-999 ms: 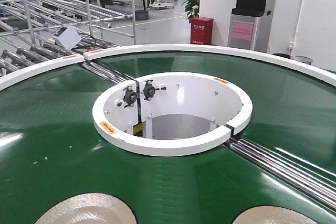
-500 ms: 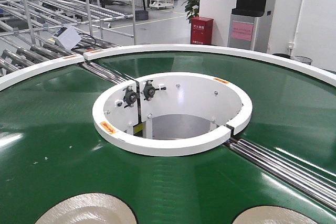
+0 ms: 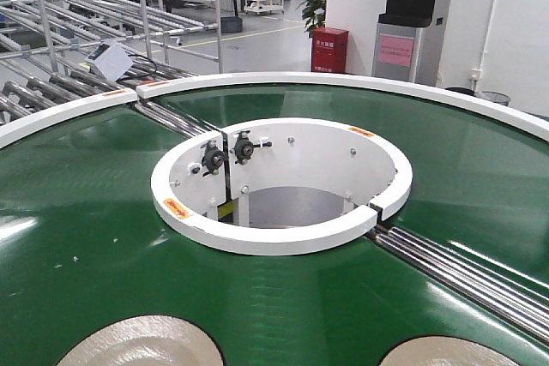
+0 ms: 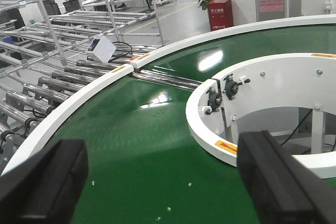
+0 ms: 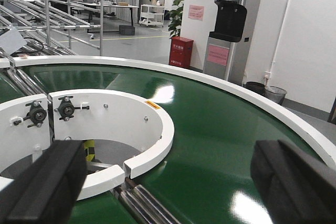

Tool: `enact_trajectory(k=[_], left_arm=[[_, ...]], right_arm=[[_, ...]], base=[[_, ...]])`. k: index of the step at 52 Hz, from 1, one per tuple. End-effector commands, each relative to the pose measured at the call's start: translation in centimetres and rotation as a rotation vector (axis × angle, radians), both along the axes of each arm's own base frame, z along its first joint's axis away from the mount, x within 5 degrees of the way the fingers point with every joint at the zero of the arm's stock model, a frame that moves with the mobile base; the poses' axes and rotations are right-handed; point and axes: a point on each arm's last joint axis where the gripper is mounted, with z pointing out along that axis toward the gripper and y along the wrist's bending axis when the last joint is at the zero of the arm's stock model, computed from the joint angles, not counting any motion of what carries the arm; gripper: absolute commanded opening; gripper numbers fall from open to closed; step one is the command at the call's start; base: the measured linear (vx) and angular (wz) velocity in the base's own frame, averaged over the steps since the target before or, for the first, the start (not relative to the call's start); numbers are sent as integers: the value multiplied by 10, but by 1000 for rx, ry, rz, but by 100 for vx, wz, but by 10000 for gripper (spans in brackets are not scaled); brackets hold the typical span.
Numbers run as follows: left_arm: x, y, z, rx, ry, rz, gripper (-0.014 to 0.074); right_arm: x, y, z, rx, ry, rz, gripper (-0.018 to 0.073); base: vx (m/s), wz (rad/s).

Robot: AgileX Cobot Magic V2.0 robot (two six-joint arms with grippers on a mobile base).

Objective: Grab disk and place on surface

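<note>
I should grab the pale round disk by its outer edge (image 3: 83, 338) with my left gripper next. Then I can lift it off the belt.
Two pale round disks lie on the green conveyor belt (image 3: 86, 212) at the bottom edge of the front view, one at the left (image 3: 141, 345) and one at the right (image 3: 455, 353), both cut off by the frame. Neither gripper shows in that view. In the left wrist view my left gripper (image 4: 163, 182) hangs open over bare green belt, near the white inner ring (image 4: 210, 140). My right gripper (image 5: 168, 182) is open too, above the belt and the steel rollers (image 5: 152, 203). No disk appears in either wrist view. The dark grey metal tabletop is out of view.
A white inner ring (image 3: 283, 237) surrounds a central well holding bearing mounts (image 3: 227, 153). Steel roller joints (image 3: 463, 267) cross the belt at right and back left. A white outer rim (image 3: 343, 81) bounds the belt. Roller racks (image 3: 51, 83), a red cabinet (image 3: 329, 49) and a water dispenser (image 3: 407, 23) stand beyond.
</note>
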Motion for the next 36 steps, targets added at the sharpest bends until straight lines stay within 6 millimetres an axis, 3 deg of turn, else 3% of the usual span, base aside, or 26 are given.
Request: enact_trajectory(k=[1,13,22,29,36], left_arm=[[-5,0,20,-6,-124,2,692],[-5,-1,12,-8,-41,-3,650],[4,-3,-1,-112,76,-16,601],[31,-10,-16,-197,275,-70,563],[69,-29,-32,-217,504,-287,542]], right_arm=[[-5,-1,21,-8,-126,-8,659],[-5,-1,21,-8,-126,-8,568],[-5,-1,21,-12,-126,-8,528],[-5,-1,21,-12,-126,-8,522],[-5,-1,21,-14,-129,-8,522]], base=[[0,0],[0,0],[0,0],[0,0],[0,0]])
